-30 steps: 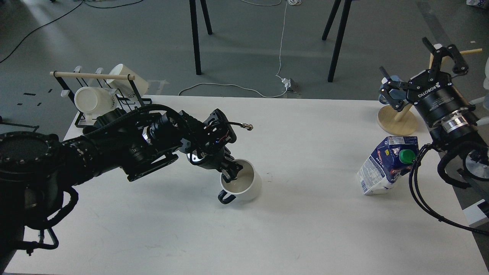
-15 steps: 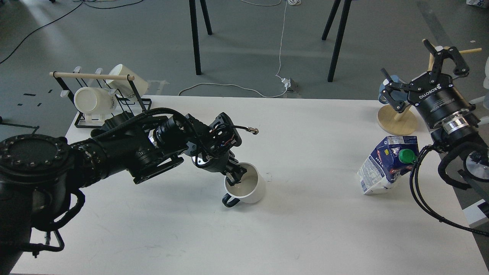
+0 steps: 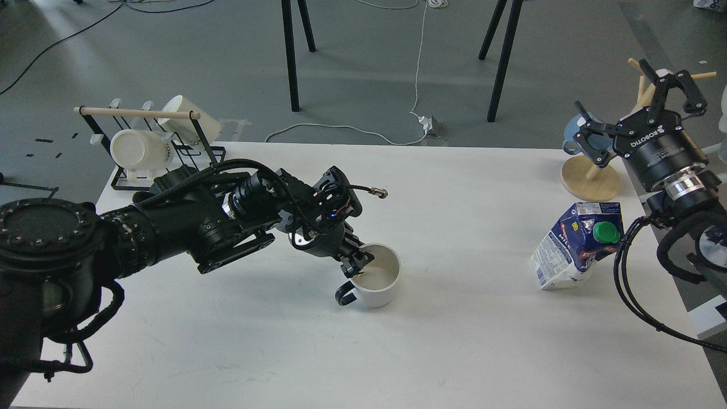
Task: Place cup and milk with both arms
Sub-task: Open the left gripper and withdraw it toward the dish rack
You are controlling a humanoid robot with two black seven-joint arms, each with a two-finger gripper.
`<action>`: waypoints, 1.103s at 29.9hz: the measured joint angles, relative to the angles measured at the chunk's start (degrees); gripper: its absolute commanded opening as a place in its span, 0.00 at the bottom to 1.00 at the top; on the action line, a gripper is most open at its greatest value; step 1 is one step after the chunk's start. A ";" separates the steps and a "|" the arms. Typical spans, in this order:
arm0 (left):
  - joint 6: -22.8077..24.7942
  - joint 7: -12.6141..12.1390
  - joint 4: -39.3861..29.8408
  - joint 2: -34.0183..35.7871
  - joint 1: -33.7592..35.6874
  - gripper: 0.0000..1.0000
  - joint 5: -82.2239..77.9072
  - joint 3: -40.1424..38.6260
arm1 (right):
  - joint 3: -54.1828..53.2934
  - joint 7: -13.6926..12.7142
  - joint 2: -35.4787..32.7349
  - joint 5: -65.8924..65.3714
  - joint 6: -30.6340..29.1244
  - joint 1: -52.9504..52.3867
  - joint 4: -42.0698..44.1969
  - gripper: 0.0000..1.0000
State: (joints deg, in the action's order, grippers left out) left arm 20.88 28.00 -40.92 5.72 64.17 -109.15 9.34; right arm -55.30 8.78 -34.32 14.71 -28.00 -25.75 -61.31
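Next, to place the milk, my right gripper grabs it by its boxy body [image 3: 561, 257], which leaves the carton's green cap [image 3: 605, 232] free.
A white cup [image 3: 377, 277] with a dark handle stands upright near the middle of the white table [image 3: 454, 352]. My left gripper [image 3: 358, 262] is shut on the cup's near-left rim, one finger inside and one outside. A blue and white milk carton [image 3: 573, 245] with a green cap stands upright at the right side of the table. My right gripper [image 3: 639, 122] is open and empty, raised above and behind the carton, not touching it.
A black wire rack [image 3: 153, 153] with two white mugs stands at the table's back left. A wooden mug tree [image 3: 593, 173] with a blue cup stands at the back right, close behind my right gripper. Table legs and cables are on the floor beyond.
My left gripper has moved the cup to the right and set it more upright on the table. My right gripper has drifted slightly right and stayed open.
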 measured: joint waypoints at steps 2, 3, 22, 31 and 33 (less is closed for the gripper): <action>0.06 0.00 -0.19 0.68 -0.33 0.75 1.37 -2.02 | -0.32 -0.04 0.08 0.22 0.00 0.00 -0.03 0.99; 0.11 0.00 -0.28 1.00 -0.54 0.82 2.80 -3.41 | -0.55 -0.11 0.10 0.56 0.00 0.00 -0.09 0.99; 7.13 -0.02 -0.37 21.32 -10.70 1.00 64.67 -32.69 | 0.33 -0.79 -15.76 29.79 0.00 -1.52 -11.60 0.99; 7.12 0.00 1.08 24.09 -19.26 1.00 70.65 -48.80 | -0.15 -0.64 -29.48 56.18 0.00 16.15 -23.07 0.99; 7.12 0.00 1.58 24.15 -20.53 1.00 70.79 -51.05 | -0.16 -0.54 -30.36 57.74 0.00 20.27 -24.35 0.99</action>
State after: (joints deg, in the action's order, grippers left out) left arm 28.00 28.00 -39.34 29.88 43.64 -38.36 -41.72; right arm -55.46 8.25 -64.68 72.46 -28.00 -5.48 -85.65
